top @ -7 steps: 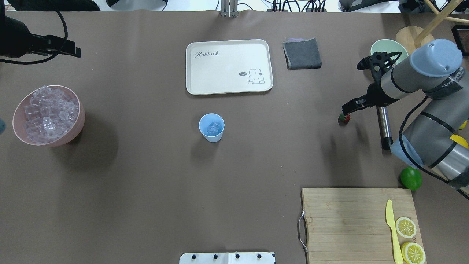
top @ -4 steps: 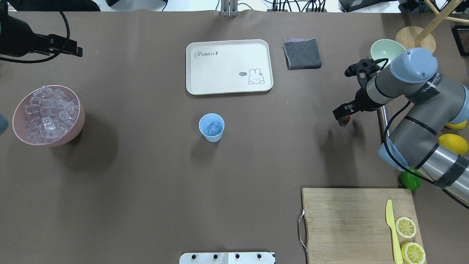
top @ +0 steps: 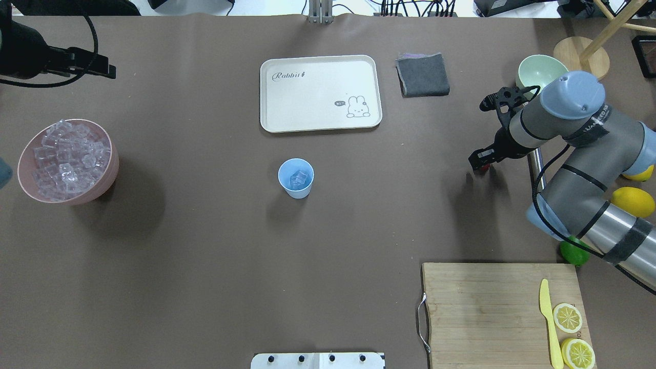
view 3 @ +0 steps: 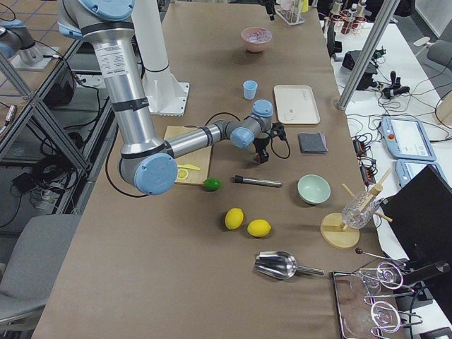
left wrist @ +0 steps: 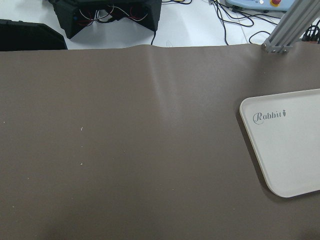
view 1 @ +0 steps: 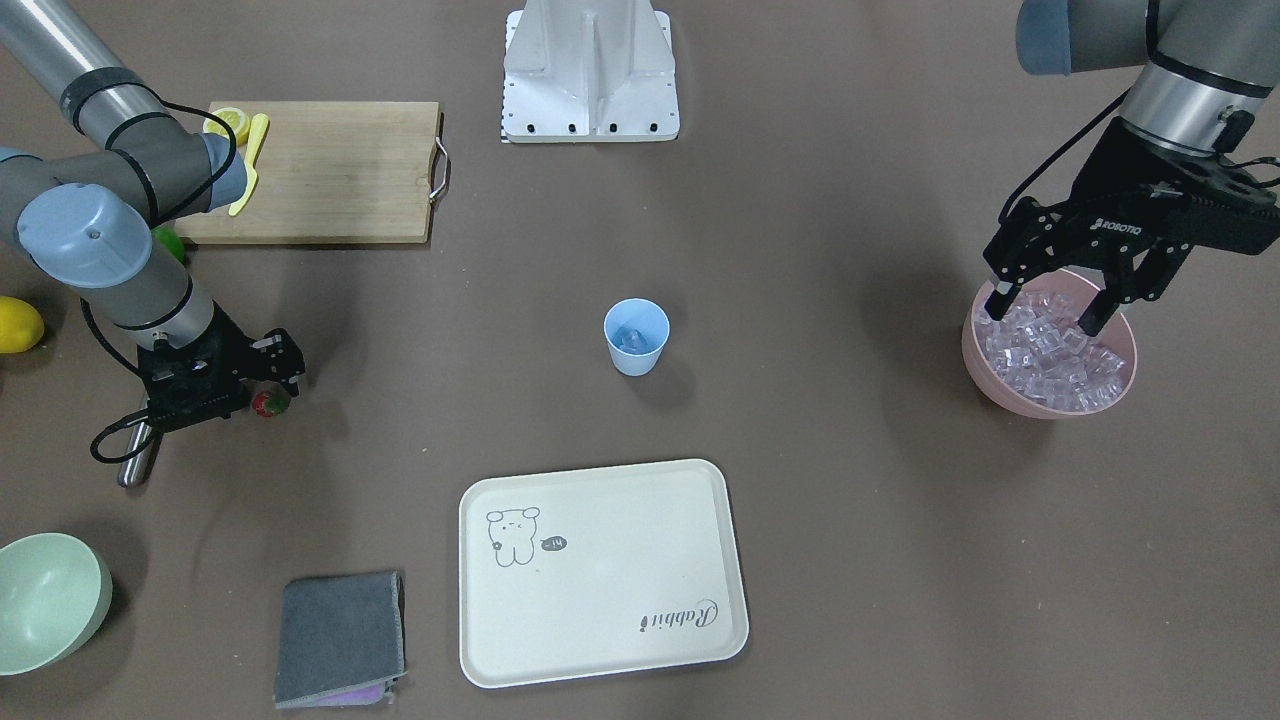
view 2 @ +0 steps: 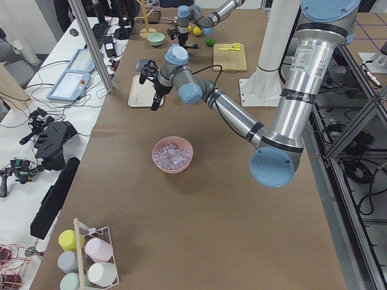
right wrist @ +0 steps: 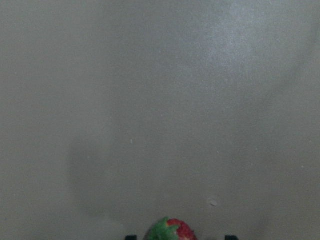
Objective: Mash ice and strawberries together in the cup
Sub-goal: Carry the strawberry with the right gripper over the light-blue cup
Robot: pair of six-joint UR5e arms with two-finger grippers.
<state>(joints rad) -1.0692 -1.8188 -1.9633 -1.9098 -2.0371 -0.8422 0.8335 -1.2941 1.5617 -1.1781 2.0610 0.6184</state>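
Next, my right gripper grabs the small red strawberry around its plump body [view 1: 265, 403] to get fruit into the cup [view 1: 636, 336] for mashing.
The light-blue cup [top: 295, 178] stands mid-table with a clear ice cube in it; it also shows in the front-facing view [view 1: 636, 337]. More ice [top: 65, 160] fills the pink bowl [top: 110, 177] at the left. The small red strawberry [view 1: 266, 402] lies on the table at the right. My right gripper [top: 479, 163] is low over it and open. In the right wrist view the strawberry [right wrist: 170, 230] sits between the two fingertips, apart from both. My left gripper [view 1: 1045, 305] is open and empty, held high near the pink bowl [view 1: 985, 375].
A cream tray [top: 321, 93] and a grey cloth [top: 423, 75] lie at the back. A pale green bowl [top: 538, 69], a metal rod [top: 536, 166], a lime [top: 571, 253] and lemons [top: 634, 201] are near the right arm. A cutting board [top: 487, 307] with knife and lemon slices lies front right.
My right arm has swung in and its gripper has come down over the strawberry, now mostly covering it from above. The left gripper, cup and bowl have stayed in place.
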